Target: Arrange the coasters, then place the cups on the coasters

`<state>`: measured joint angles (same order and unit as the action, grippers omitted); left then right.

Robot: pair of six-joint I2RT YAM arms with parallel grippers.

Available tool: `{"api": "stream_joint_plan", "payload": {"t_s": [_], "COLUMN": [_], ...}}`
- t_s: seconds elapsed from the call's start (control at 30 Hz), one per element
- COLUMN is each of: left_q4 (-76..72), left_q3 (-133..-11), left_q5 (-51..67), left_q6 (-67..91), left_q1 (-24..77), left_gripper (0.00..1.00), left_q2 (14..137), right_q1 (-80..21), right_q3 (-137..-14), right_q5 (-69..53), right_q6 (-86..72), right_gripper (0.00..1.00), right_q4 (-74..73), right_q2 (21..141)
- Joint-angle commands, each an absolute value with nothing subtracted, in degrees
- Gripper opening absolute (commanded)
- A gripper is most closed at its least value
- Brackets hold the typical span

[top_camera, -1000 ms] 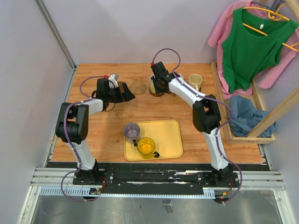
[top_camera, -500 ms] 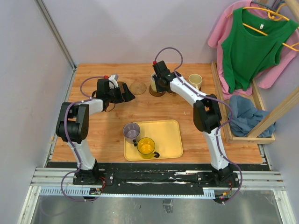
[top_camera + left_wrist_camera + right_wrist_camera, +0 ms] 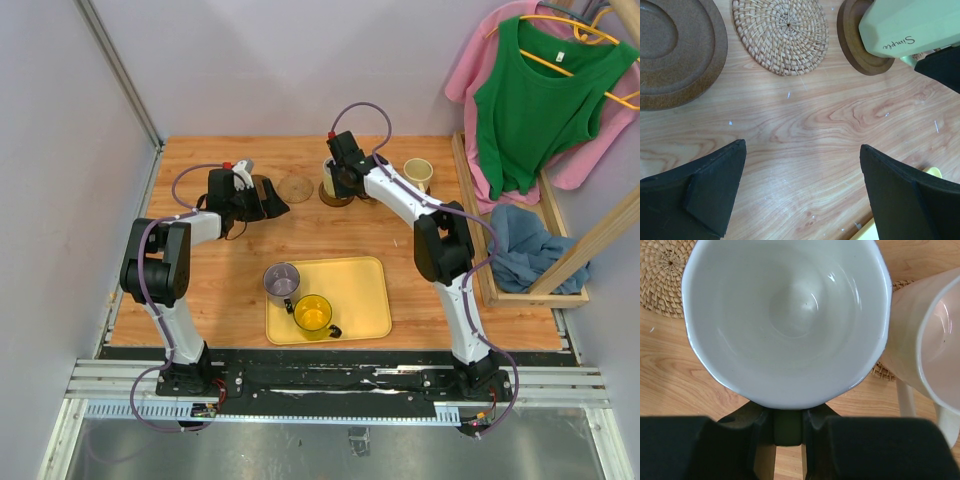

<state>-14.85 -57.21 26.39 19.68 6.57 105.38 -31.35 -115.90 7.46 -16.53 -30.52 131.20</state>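
Observation:
I need to release the light green cup from my right gripper now, because the cup's base sits inside the dark brown coaster's rim and the cup would stay on the coaster.
My right gripper (image 3: pixel 788 421) is shut on the pale green handle of the light green cup (image 3: pixel 785 315), which sits over a dark brown coaster (image 3: pixel 860 47) at the back of the table (image 3: pixel 240 290). A pink cup (image 3: pixel 932 340) stands right beside it on a woven tan coaster (image 3: pixel 884 371). My left gripper (image 3: pixel 802 190) is open over bare wood, near another dark brown coaster (image 3: pixel 675 50) and a second woven coaster (image 3: pixel 781 32). A cream cup (image 3: pixel 418 173) stands at the back right. The grey-purple cup (image 3: pixel 282 281) and yellow cup (image 3: pixel 313 313) are at the yellow tray (image 3: pixel 365 300).
A wooden frame (image 3: pixel 478 230) with a blue cloth (image 3: pixel 520 245) borders the table on the right. Pink and green garments (image 3: pixel 535 95) hang above it. Grey walls close the left and back sides.
The right wrist has shifted very slightly to the right with the light green cup. The left arm has not moved.

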Motion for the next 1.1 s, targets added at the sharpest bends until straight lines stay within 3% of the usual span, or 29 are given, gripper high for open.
{"api": "stream_joint_plan", "payload": {"t_s": [0.0,0.1,0.23,0.4,1.07], "left_q4": [-15.4,-15.6,-15.6,-15.6,-15.9], "left_q3": [-58.6,-58.6,-58.7,-58.8,-58.8], "left_q5": [26.4,26.5,26.5,26.6,27.2], "left_q6": [19.1,19.2,19.3,19.4,19.9], "left_q1": [6.8,6.9,6.9,6.9,6.9], "left_gripper": [1.00,1.00,1.00,1.00,1.00], "left_q2": [105.9,105.9,106.1,106.2,106.3], "right_q1": [-30.6,-30.6,-30.6,-30.6,-32.0], "right_q3": [-116.4,-116.2,-116.1,-115.5,-108.2], "right_q5": [7.8,7.8,6.8,5.5,4.3], "right_q6": [-17.4,-17.4,-17.5,-17.5,-17.3], "right_gripper": [0.05,0.10,0.28,0.43,0.45], "right_q4": [-27.5,-27.6,-27.7,-27.5,-24.6], "right_q2": [130.3,130.3,130.5,130.1,125.5]}}
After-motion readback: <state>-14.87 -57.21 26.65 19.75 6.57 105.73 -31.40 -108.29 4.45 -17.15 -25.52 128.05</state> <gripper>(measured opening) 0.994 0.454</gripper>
